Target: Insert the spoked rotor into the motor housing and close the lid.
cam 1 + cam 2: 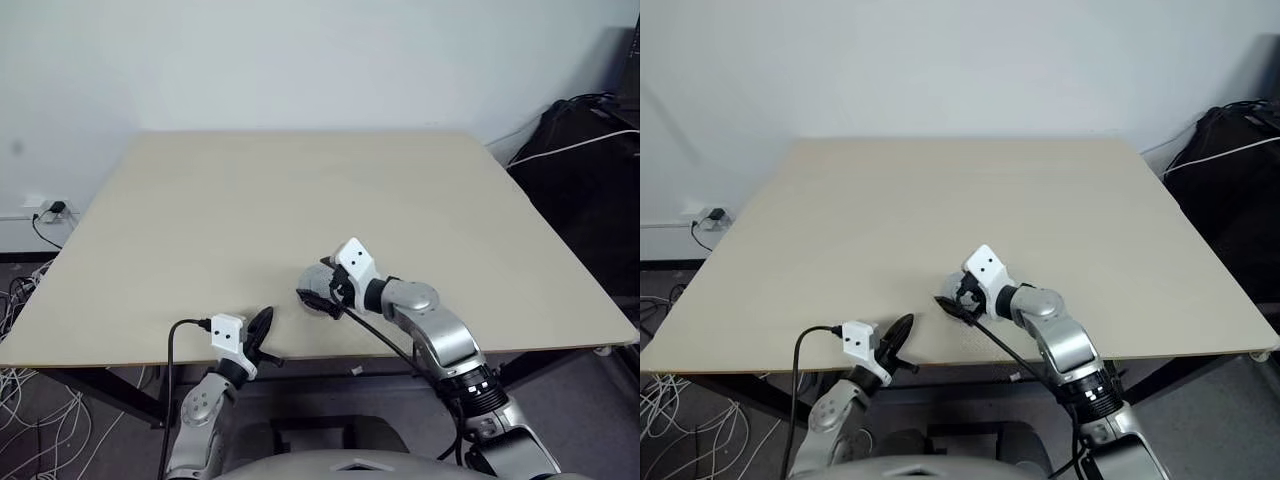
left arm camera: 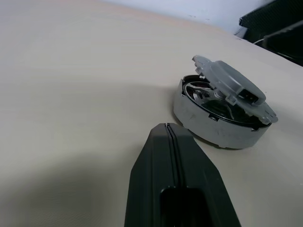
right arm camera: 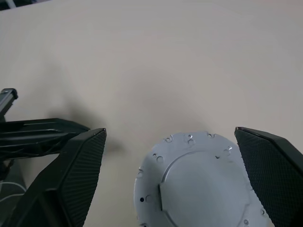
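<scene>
My right gripper grabs the lid by its raised round center next, to close the motor housing.
The round silver motor housing sits on the table near its front edge. Inside it the spoked rotor shows through a gap. The pale grey lid rests tilted on the housing, one side raised. My right gripper is open just behind and above the lid, its fingers spread wide on either side and apart from it. My left gripper is shut on nothing and points at the housing from a short way to its left, low over the front edge.
The beige table stretches far beyond the housing. A black bag with white cables stands past the right edge. A wall socket and loose cables lie off the left edge.
</scene>
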Motion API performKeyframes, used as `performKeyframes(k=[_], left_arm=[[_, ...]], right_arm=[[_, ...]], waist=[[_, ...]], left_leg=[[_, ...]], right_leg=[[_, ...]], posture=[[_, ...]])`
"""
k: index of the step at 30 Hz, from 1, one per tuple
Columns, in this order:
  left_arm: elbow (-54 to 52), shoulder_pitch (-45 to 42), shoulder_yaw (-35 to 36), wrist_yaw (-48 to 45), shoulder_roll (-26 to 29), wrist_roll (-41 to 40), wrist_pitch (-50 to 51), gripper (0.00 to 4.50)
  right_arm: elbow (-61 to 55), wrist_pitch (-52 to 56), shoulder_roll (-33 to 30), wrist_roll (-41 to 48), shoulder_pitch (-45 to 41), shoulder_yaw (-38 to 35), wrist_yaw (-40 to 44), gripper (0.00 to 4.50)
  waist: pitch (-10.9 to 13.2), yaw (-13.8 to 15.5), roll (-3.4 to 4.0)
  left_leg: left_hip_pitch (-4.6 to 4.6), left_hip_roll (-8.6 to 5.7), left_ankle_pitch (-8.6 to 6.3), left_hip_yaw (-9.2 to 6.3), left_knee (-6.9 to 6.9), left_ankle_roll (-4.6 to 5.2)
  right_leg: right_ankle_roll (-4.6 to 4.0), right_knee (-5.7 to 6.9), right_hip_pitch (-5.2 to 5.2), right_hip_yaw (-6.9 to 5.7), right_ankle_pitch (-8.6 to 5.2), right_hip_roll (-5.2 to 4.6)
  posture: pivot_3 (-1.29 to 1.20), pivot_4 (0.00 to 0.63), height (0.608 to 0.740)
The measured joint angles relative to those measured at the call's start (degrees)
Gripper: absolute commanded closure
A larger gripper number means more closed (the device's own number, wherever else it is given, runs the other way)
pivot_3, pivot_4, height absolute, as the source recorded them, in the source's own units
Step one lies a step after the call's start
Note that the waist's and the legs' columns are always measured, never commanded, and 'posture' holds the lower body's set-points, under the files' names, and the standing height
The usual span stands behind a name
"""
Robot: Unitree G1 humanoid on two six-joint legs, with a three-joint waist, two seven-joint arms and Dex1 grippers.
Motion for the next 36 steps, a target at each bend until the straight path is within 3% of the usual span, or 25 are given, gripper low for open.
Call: performKeyframes(k=[18, 28, 31, 33, 36], left_arm=[[0.00, -0.81, 1.90, -1.04, 1.02, -0.47, 0.30, 4.50], [0.00, 0.62, 1.74, -0.96, 0.46, -0.27, -0.20, 4.50], [0.00, 0.96, 1.47, -0.90, 0.29, 0.02, -0.34, 4.50], [0.00, 1.02, 1.11, -0.69, -0.10, 0.28, -0.40, 4.50], [-0.01, 1.07, 0.69, -0.52, -0.17, 0.45, -0.41, 4.50]], right_arm=[[17.19, -6.49, 0.30, -0.47, -5.59, 0.00, 1.49, 0.01], [19.33, -7.65, 0.00, -0.99, -5.67, 0.10, 2.59, 0.01], [19.39, -7.73, 0.00, -1.09, -5.67, 0.10, 2.56, 0.60], [19.40, -7.79, 0.06, -1.35, -5.68, 0.09, 2.49, 1.23], [19.42, -7.81, 0.12, -1.51, -5.67, 0.08, 2.46, 1.25]], waist=[[0.00, -0.08, 0.01], [0.00, -0.17, 0.03], [-0.01, -0.14, 0.04], [-0.01, -0.15, 0.04], [-0.01, -0.14, 0.04]], left_leg=[[0.02, -0.02, 0.01, 0.02, 0.00, -0.01], [0.02, -0.01, 0.01, 0.02, 0.00, -0.02], [0.03, 0.00, 0.02, 0.02, 0.00, -0.03], [0.04, 0.00, 0.02, 0.02, 0.00, -0.03], [0.03, -0.01, 0.01, 0.02, 0.00, -0.02]], right_leg=[[0.01, 0.00, 0.03, 0.01, 0.01, 0.01], [0.01, 0.00, 0.03, 0.02, 0.01, 0.01], [0.01, 0.02, 0.03, 0.02, 0.01, 0.01], [0.01, 0.02, 0.03, 0.02, 0.01, 0.01], [0.01, 0.01, 0.03, 0.02, 0.01, 0.01]], posture=[[0.00, 0.000, 0.740], [0.00, 0.000, 0.740], [0.00, 0.000, 0.740], [0.00, 0.000, 0.740], [0.00, 0.000, 0.740]])
